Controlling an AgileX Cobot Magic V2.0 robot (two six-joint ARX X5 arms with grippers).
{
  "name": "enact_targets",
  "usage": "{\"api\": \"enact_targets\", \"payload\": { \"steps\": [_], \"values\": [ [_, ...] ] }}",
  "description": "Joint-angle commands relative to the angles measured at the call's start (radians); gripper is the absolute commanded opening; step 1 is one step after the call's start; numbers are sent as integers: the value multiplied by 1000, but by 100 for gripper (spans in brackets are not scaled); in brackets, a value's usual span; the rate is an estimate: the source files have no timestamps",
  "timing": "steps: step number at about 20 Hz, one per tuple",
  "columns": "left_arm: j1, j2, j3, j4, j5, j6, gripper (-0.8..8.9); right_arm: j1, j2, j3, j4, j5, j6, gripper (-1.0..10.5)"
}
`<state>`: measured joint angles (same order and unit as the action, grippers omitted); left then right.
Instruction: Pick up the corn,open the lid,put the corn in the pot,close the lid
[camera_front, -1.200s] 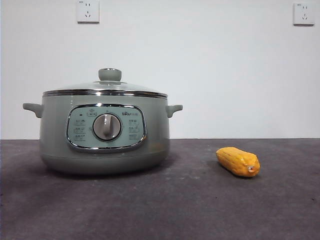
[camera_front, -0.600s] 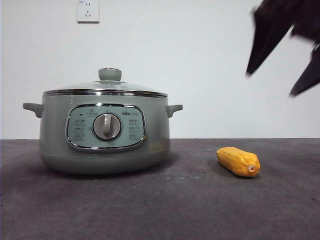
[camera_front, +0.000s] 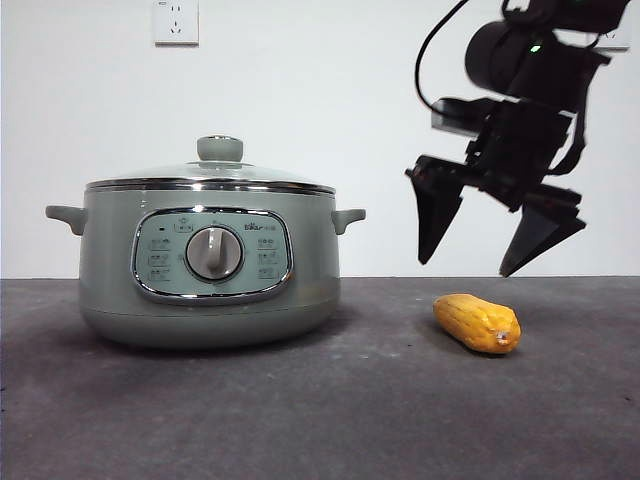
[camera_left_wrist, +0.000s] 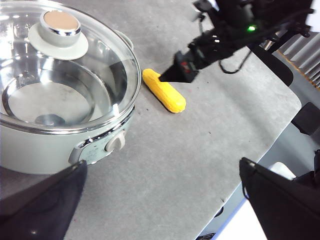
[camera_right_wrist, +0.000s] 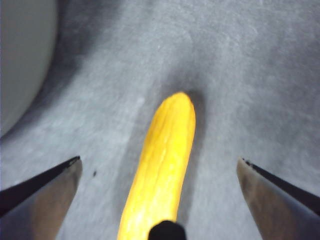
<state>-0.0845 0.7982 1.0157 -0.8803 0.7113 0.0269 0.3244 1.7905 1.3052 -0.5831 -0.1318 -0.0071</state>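
The lid has wide glass that spans the whole pot, and the wide glass (camera_front: 275, 178) is too broad for my fingertips, so my left gripper should grab the lid by its narrow green knob (camera_front: 220, 149) next.
The corn (camera_front: 477, 322) lies on the dark table to the right of the sage-green pot (camera_front: 210, 285). The glass lid (camera_front: 205, 175) with its green knob (camera_front: 220, 149) sits shut on the pot. My right gripper (camera_front: 465, 268) hangs open just above the corn, one jaw to each side of it. In the right wrist view the corn (camera_right_wrist: 162, 170) lies lengthwise between the spread jaws. My left gripper (camera_left_wrist: 162, 165) is open and empty, high above the table. Its view shows the lid (camera_left_wrist: 100, 65), the pot (camera_left_wrist: 30, 150) and the corn (camera_left_wrist: 164, 91).
A white wall with a socket (camera_front: 176, 22) stands behind the table. The table's edge (camera_left_wrist: 280, 125) runs well to the right of the corn in the left wrist view. The right arm (camera_left_wrist: 225, 35) reaches in over the corn.
My right arm has come down from the top right corner to just above the corn, jaws spread. The corn, pot and lid have not moved.
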Motion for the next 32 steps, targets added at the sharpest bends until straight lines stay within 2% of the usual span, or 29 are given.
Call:
{"api": "enact_targets", "payload": {
  "steps": [1,2,5,10,16,19,25,29,32],
  "values": [
    [-2,0,2,7,3,10,689,4,51,16,-6,2,16,509],
    [-2,0,2,7,3,10,690,5,69,16,-7,2,16,461],
    [-2,0,2,8,3,11,689,7,102,16,-7,14,15,431],
    [-2,8,2,17,1,11,690,10,105,16,17,16,15,90],
    [-2,57,2,39,-8,11,689,10,105,16,6,1,15,86],
    [-2,76,2,55,-5,11,688,10,105,16,7,1,6,-16],
    [-2,97,2,115,-9,11,687,9,80,20,-4,1,6,-17],
    [-20,134,8,220,-38,10,687,9,-45,28,-62,-10,3,-16],
    [-75,208,47,296,-138,10,687,9,-201,28,-106,-11,2,-16]
  ]
}}
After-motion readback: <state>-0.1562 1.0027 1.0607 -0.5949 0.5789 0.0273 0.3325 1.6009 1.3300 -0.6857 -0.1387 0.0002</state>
